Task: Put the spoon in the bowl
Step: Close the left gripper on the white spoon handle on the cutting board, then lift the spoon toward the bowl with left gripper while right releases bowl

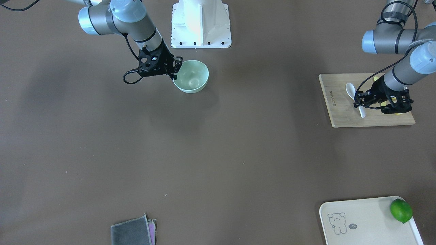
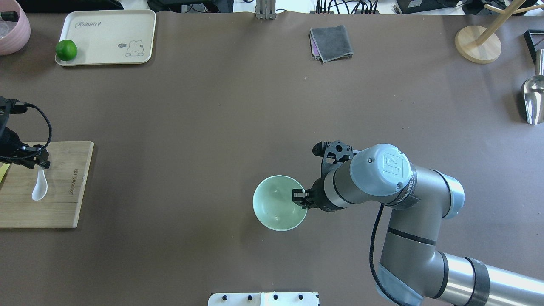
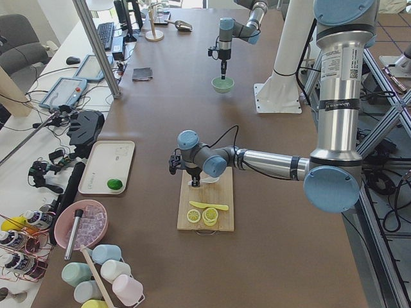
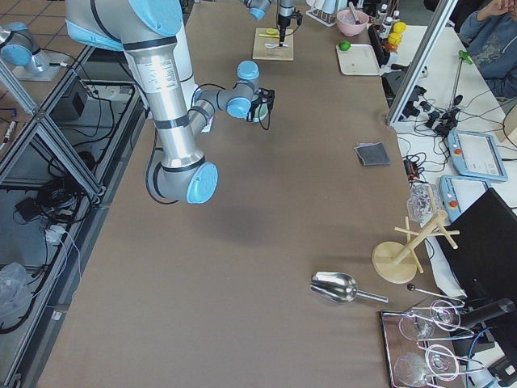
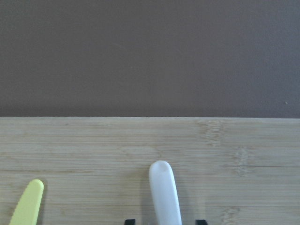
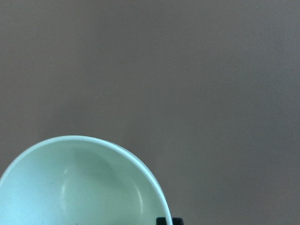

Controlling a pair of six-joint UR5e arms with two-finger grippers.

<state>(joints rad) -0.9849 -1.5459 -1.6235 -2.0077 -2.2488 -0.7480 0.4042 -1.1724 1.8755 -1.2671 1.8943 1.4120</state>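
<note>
I will grab the white spoon by its handle [image 1: 362, 112] with my left gripper to put it in the bowl [image 1: 192, 80].
The white spoon [image 1: 351, 91] lies on a wooden cutting board [image 1: 340, 115] at the table's left end, scoop toward the near side; it also shows in the overhead view [image 2: 39, 191]. My left gripper [image 1: 361, 103] is low over its handle and open; in the left wrist view the handle [image 5: 164, 192] lies between the two fingertips without touching them. The mint-green bowl [image 1: 192, 80] stands near the robot base, also in the overhead view [image 2: 276, 206]. My right gripper [image 2: 299, 196] is shut on the bowl's right rim; the right wrist view shows the rim [image 6: 70, 187].
A yellow knife [image 5: 28, 201] lies on the board beside the spoon. A cream tray [image 2: 106, 25] with a lime [image 2: 66, 49] sits far left. A folded grey cloth [image 2: 331, 42], a wooden stand [image 2: 478, 44] and a metal scoop [image 2: 533, 97] lie along the far and right edges.
</note>
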